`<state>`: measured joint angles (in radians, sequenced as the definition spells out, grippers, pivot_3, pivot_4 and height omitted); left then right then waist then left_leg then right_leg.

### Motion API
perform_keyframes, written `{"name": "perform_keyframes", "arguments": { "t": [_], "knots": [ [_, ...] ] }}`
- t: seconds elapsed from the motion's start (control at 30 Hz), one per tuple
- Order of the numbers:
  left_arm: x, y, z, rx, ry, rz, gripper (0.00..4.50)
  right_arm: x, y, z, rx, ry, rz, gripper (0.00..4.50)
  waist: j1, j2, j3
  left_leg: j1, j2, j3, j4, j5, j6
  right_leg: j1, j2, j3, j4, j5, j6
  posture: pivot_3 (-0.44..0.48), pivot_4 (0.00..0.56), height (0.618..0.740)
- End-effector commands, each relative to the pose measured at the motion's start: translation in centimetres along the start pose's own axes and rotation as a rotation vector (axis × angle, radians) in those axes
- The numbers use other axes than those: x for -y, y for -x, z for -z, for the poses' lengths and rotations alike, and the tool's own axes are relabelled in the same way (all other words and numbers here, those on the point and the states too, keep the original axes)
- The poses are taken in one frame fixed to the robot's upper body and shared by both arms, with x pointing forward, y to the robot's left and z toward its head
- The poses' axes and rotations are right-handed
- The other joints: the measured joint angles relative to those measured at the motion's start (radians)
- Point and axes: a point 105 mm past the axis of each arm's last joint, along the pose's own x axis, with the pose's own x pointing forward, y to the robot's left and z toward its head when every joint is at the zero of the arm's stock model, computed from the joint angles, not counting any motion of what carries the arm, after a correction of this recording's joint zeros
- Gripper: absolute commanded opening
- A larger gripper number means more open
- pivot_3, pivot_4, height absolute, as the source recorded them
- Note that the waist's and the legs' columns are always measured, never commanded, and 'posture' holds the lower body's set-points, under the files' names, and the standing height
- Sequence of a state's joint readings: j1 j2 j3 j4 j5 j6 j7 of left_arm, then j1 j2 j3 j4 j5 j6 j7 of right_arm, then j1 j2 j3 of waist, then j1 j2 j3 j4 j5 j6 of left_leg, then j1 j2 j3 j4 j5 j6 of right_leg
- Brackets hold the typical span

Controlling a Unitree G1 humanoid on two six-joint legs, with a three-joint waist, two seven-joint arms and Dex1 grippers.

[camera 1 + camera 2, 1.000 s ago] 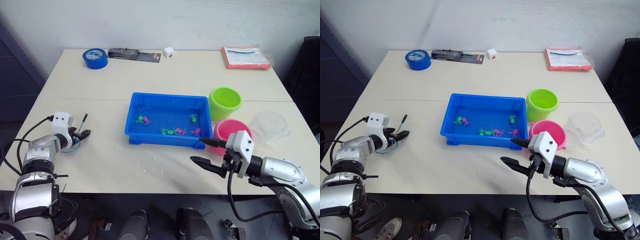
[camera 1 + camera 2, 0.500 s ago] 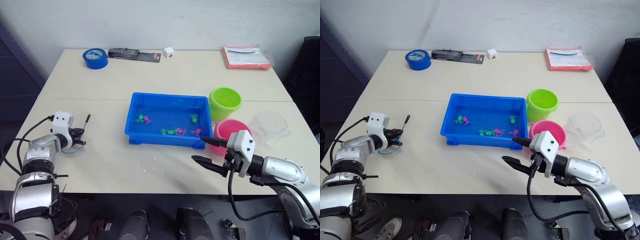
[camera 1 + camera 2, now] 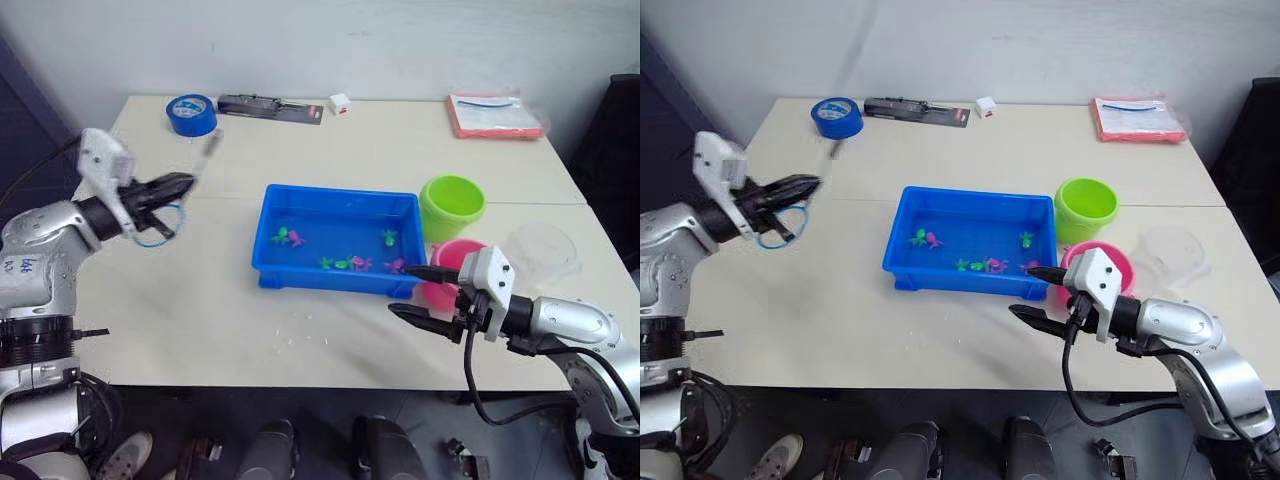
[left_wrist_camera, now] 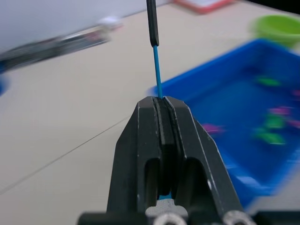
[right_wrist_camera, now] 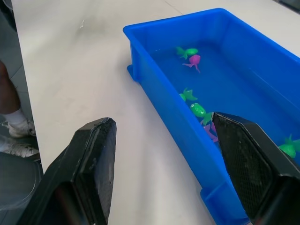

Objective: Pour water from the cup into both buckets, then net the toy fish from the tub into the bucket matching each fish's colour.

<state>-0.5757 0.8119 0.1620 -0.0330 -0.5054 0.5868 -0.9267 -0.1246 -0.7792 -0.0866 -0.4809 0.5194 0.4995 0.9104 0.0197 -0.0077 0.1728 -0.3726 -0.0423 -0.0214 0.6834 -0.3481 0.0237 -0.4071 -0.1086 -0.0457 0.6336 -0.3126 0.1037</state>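
Observation:
My right gripper grabs the net by the loose end of its thin handle [image 3: 211,144] next, since my left gripper's fingers crowd the net close to its hoop.
My left gripper [image 3: 178,184] is raised over the table's left side, shut on the net [image 4: 151,23]. The thin handle points up and away, and the blue hoop [image 3: 152,242] hangs under the fingers. The blue tub [image 3: 330,281] sits mid-table with water and several green and pink toy fish [image 3: 281,238]. My right gripper [image 3: 408,290] hovers open by the tub's near right corner, with nothing between its fingers [image 5: 93,159]. The lime green bucket [image 3: 450,205] and the pink bucket [image 3: 452,258] stand right of the tub. The clear cup [image 3: 541,250] stands to the right of them.
A blue tape roll [image 3: 190,115], a black tool [image 3: 270,108] and a small white block [image 3: 338,103] lie along the far edge. An orange-red packet [image 3: 495,115] lies at the far right. The right gripper partly covers the pink bucket.
My left gripper shut on the net's handle where it lay near the table's front left, then lifted it up and away. The right gripper barely moved.

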Motion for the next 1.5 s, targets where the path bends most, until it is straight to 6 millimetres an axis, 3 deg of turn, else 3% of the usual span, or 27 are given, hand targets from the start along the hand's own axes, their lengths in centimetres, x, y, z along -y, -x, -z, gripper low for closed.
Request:
{"name": "perform_keyframes", "arguments": {
  "t": [0.03, 0.13, 0.37, 0.53, 0.83, 1.17, 1.5],
  "knots": [
    [3.2, -0.8, 0.4, -0.073, -0.032, 0.183, 0.08, -0.1, 0.1, -0.5, -0.016, -0.006, -0.037, 4.50, -0.004, 0.001, 0.000, 0.000, 0.001, 0.000, 0.000, 0.000, 0.000, 0.000, 0.001, 0.000, 0.000, 0.000, 0.000, 0.000, 0.150, 0.737],
    [6.5, -2.3, 0.9, -0.133, -0.117, 0.404, 0.08, -0.8, 0.1, -0.5, -0.093, -0.057, -0.114, 4.50, -0.007, 0.002, 0.001, 0.000, 0.004, 0.001, -0.001, 0.001, -0.002, 0.000, 0.006, 0.000, -0.003, 0.000, 0.000, 0.000, 0.150, 0.737],
    [9.6, -4.4, 2.2, -0.183, -0.221, 0.664, 0.08, -1.7, -0.5, -0.3, -0.173, -0.096, -0.180, 4.50, 0.002, 0.002, 0.001, -0.002, 0.005, 0.001, -0.001, 0.001, -0.001, 0.000, 0.006, 0.000, -0.005, 0.000, 0.000, 0.000, 0.150, 0.737],
    [10.3, -6.6, 3.4, -0.199, -0.303, 0.773, 0.08, -2.4, -1.4, -1.0, -0.181, -0.069, -0.233, 4.50, 0.005, 0.002, 0.001, -0.003, 0.004, 0.001, 0.001, 0.001, 0.000, 0.000, 0.006, 0.000, -0.006, 0.000, 0.000, 0.000, 0.150, 0.737],
    [11.3, -10.3, 2.9, -0.117, -0.314, 0.805, 0.08, -2.8, -2.7, -1.6, -0.157, -0.051, -0.251, 4.50, 0.005, 0.002, 0.001, -0.004, 0.004, 0.001, 0.001, 0.001, 0.000, -0.001, 0.007, -0.001, -0.005, 0.000, 0.000, 0.000, 0.150, 0.737],
    [12.3, -11.5, 1.8, -0.081, -0.323, 0.836, 0.08, -2.4, -3.7, -1.7, -0.139, -0.040, -0.226, 4.50, 0.005, 0.002, 0.001, -0.004, 0.004, 0.001, 0.001, 0.001, 0.000, -0.001, 0.007, -0.002, -0.005, 0.000, 0.000, 0.000, 0.150, 0.737],
    [12.2, -11.0, 2.2, -0.099, -0.319, 0.839, 0.08, -2.0, -3.6, -1.8, -0.144, -0.034, -0.209, 4.50, 0.005, 0.002, 0.001, -0.004, 0.004, 0.001, 0.001, 0.001, 0.000, -0.001, 0.007, -0.002, -0.005, 0.000, 0.000, 0.000, 0.150, 0.737]
  ]
}}
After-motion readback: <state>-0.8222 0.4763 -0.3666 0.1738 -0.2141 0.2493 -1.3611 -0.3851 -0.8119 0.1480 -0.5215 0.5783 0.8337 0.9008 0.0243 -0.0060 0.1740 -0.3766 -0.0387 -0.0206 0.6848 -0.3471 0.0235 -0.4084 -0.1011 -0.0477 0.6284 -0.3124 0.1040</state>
